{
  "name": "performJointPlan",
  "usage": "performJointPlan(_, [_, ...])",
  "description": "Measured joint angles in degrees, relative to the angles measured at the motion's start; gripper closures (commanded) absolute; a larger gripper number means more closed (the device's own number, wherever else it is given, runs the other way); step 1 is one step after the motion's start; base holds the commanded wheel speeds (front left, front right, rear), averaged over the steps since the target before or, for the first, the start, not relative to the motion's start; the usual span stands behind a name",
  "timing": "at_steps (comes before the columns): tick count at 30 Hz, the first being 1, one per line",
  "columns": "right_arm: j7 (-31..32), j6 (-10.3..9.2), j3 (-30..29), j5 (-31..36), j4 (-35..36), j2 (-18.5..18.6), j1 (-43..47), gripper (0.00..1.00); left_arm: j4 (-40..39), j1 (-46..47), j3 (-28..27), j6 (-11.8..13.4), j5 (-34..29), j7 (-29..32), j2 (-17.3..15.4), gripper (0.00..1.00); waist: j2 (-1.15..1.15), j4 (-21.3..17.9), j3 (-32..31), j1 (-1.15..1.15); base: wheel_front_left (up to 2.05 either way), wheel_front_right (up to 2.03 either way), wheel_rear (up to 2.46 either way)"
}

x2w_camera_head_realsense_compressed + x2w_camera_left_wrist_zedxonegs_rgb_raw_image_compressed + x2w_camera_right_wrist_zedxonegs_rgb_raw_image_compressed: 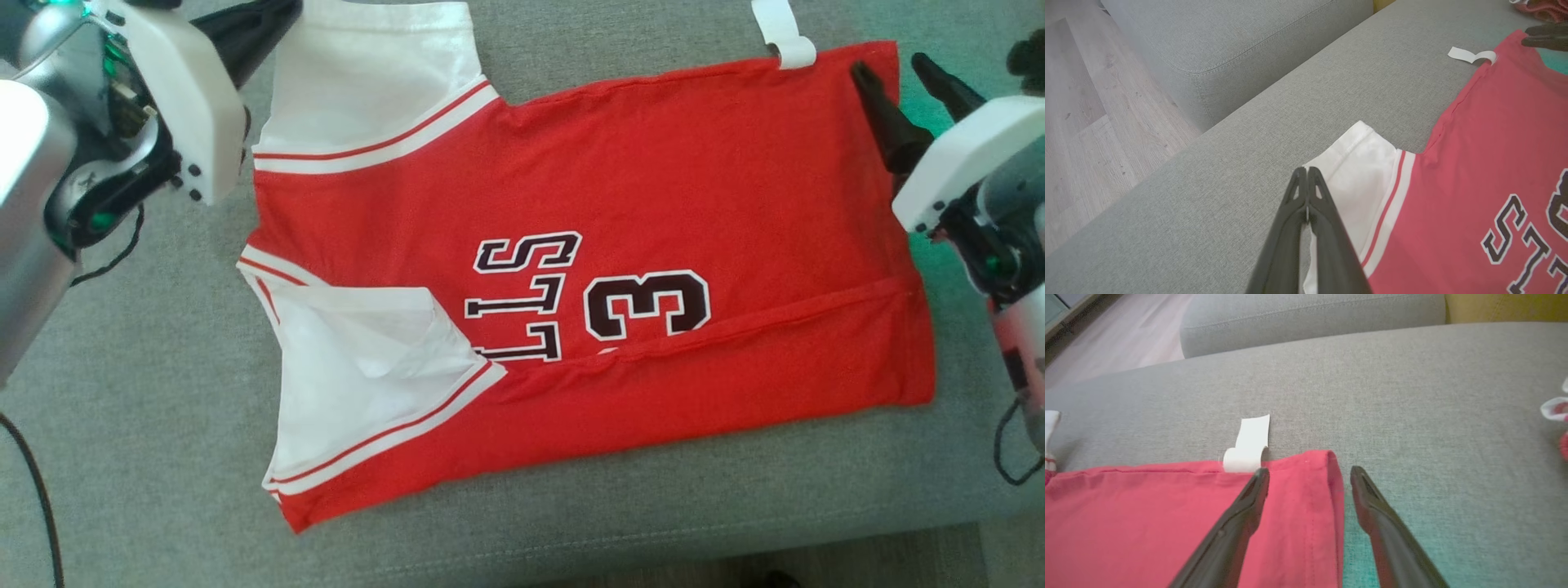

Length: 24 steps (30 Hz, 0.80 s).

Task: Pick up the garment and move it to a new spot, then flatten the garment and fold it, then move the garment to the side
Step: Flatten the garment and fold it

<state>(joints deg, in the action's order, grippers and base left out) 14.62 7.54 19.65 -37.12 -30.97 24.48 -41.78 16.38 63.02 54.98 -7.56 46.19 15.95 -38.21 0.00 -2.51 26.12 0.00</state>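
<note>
Next, my right gripper grabs the jersey by its red hem corner (884, 57), where the jersey's edge lifts up while the jersey's body (686, 176) lies flat.
The garment (653, 204) is a red jersey with white sleeves and dark lettering. It lies flat on the grey sofa seat (163, 449), its near long edge folded up over the body. My left gripper (292, 10) is at the far white sleeve (1359, 171); its fingers are shut at the sleeve's corner (1306, 171) with a sliver of white cloth between them. My right gripper (888, 65) is open and straddles the hem's far corner (1310, 473), one finger over red cloth (1147, 522), the other over the sofa. A white label (1249, 445) curls out from the far edge.
The seat's front edge (653, 539) runs just below the garment. Beyond the seat are another grey cushion (1208, 41) and wood floor (1086, 122). A pink and white item (1555, 412) lies on the seat to the right. Black cables (33, 490) hang by both arms.
</note>
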Motion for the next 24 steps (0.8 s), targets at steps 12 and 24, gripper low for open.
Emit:
performJointPlan(12, [-2.4,0.00,6.7,-0.2,-7.7,-0.4,-4.9,0.00,-1.9,0.0,0.8,0.0,0.4,0.1,-1.2,1.00,0.00,0.0,0.1,0.00,0.00,0.00,0.00])
performJointPlan(24, [-5.1,0.00,11.1,-3.8,-10.8,-0.6,-7.4,0.00,-2.0,0.1,2.2,0.0,0.8,0.1,-1.4,1.00,0.00,0.7,0.1,0.00,0.00,0.00,0.00])
